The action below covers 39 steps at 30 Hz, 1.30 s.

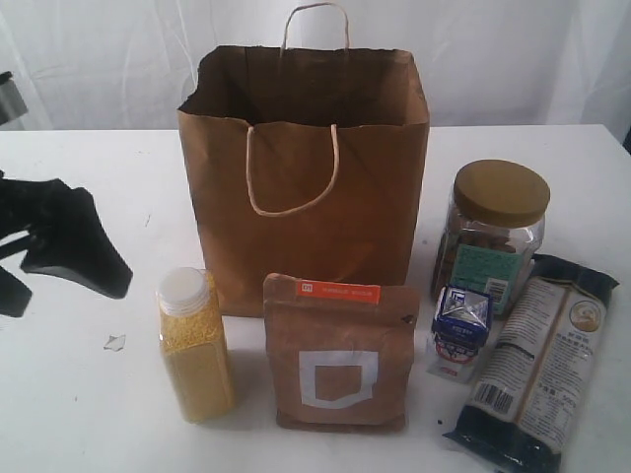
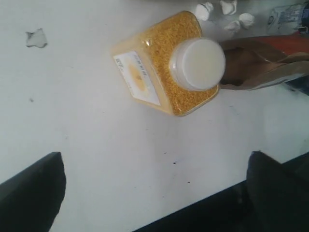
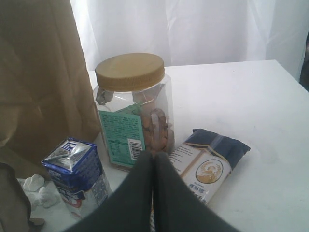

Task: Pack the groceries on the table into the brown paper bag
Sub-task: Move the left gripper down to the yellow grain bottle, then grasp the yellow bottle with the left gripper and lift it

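My left gripper takes hold of the yellow-grain bottle by its end with the cap (image 1: 184, 293) next, to pack it into the brown paper bag (image 1: 306, 177).
The tall brown paper bag (image 1: 306, 177) stands open at the middle of the table (image 1: 79, 414). In front of it are the yellow-grain bottle (image 1: 195, 350) with a white cap and the brown kraft pouch (image 1: 337, 355). To the right stand the gold-lidded jar (image 1: 493, 232) and the small blue-white carton (image 1: 458, 330), and the long dark noodle packet (image 1: 542, 365) lies flat. My left gripper (image 2: 157, 193) hangs open and empty above the table, short of the bottle (image 2: 169, 63). My right gripper (image 3: 153, 157) is shut on nothing, well short of the jar (image 3: 133, 106), the carton (image 3: 75, 169) and the noodle packet (image 3: 210, 162).
A small white scrap (image 1: 114, 342) lies on the table left of the bottle. More white scraps (image 3: 41, 191) sit beside the carton near the bag's foot. The table's dark front edge (image 2: 203, 208) runs under the left gripper. A white curtain hangs behind the table.
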{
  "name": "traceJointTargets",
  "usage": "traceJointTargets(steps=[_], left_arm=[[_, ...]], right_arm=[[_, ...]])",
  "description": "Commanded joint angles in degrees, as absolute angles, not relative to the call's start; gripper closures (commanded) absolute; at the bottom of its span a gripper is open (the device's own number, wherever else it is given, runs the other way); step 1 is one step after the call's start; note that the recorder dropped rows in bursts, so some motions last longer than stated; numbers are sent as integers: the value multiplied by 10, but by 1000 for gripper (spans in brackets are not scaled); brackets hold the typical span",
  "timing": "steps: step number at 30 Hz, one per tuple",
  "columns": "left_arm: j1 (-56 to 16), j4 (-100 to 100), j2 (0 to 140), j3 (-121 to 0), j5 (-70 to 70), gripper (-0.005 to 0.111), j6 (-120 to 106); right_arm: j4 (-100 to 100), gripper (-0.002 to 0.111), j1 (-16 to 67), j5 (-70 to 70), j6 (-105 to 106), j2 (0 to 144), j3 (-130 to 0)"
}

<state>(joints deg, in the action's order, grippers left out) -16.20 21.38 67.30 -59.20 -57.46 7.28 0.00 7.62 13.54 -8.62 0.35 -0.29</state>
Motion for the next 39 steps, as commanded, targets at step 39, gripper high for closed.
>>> traceJointTargets(steps=[39], left_arm=[[-281, 258, 857, -581, -378, 2, 85]], right_arm=[[0, 108, 74, 132, -88, 0, 0]])
